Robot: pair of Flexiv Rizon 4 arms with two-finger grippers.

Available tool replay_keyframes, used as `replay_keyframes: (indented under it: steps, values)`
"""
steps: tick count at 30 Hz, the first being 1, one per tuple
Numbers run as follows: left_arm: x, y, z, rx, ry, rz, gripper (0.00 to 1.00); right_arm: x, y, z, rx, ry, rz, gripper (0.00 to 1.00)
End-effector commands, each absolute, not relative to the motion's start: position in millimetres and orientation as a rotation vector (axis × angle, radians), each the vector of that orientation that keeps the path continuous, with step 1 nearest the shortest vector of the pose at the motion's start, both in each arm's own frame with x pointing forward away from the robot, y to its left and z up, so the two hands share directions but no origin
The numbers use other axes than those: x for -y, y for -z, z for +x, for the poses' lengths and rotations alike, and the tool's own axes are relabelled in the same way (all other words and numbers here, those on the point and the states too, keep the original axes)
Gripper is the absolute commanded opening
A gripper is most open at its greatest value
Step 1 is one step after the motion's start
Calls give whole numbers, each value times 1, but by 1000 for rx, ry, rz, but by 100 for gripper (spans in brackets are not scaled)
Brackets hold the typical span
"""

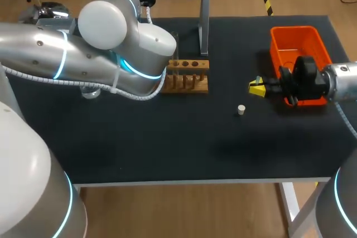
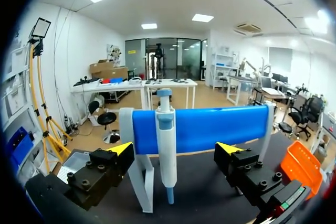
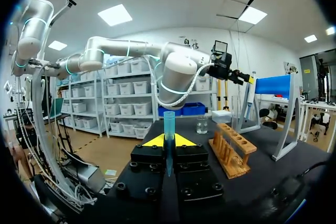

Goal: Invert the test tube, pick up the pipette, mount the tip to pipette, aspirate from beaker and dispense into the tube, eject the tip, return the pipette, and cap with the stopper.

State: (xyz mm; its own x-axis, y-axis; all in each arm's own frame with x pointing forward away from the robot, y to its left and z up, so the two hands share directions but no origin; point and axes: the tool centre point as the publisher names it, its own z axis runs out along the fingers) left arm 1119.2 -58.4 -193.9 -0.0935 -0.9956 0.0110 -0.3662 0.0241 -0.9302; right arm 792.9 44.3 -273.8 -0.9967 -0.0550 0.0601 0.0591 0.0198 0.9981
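Note:
I will next grab the pipette by its thick white body [image 2: 167, 150] with my left gripper, as it hangs long and upright with a thin blue shaft [image 2: 170, 195] below.
In the left wrist view my left gripper [image 2: 176, 149] stands open, and the white-and-blue pipette [image 2: 166, 145] hangs just ahead, in line with the gap, on the blue stand [image 2: 210, 127]. In the head view my own left arm hides that gripper. My right gripper [image 1: 257, 87] is over the table's right side, shut on a blue pipette tip [image 3: 168, 132] that stands upright between its fingers [image 3: 157, 141]. The wooden tube rack [image 1: 188, 74] sits mid-table with a clear tube [image 1: 175, 54] at its left end. A white stopper [image 1: 241, 110] lies on the mat.
An orange bin [image 1: 295, 45] stands at the right, just behind my right wrist. A glass beaker [image 3: 202, 124] is beyond the rack in the right wrist view. My left arm's elbow [image 1: 111, 26] hangs over the table's left rear.

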Motion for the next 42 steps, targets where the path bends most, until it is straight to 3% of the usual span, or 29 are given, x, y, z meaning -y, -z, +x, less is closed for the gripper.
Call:
replay_keyframes:
  steps: [1,3,5,10,42]
  values:
    - [61,199,1127,-1554,1076,-1421,100,-44,274,793,2184,2143,-3,0]
    - [62,200,1130,-1556,1077,-1419,100,-44,274,793,2184,2143,-3,0]
    - [63,202,1132,-1560,1078,-1417,87,-44,274,793,2184,2143,-3,0]
    - [62,206,1139,-1567,1073,-1417,76,-44,274,793,2184,2143,-3,0]
    - [53,205,1168,-1539,1083,-1408,71,-44,274,793,2184,2143,-3,0]
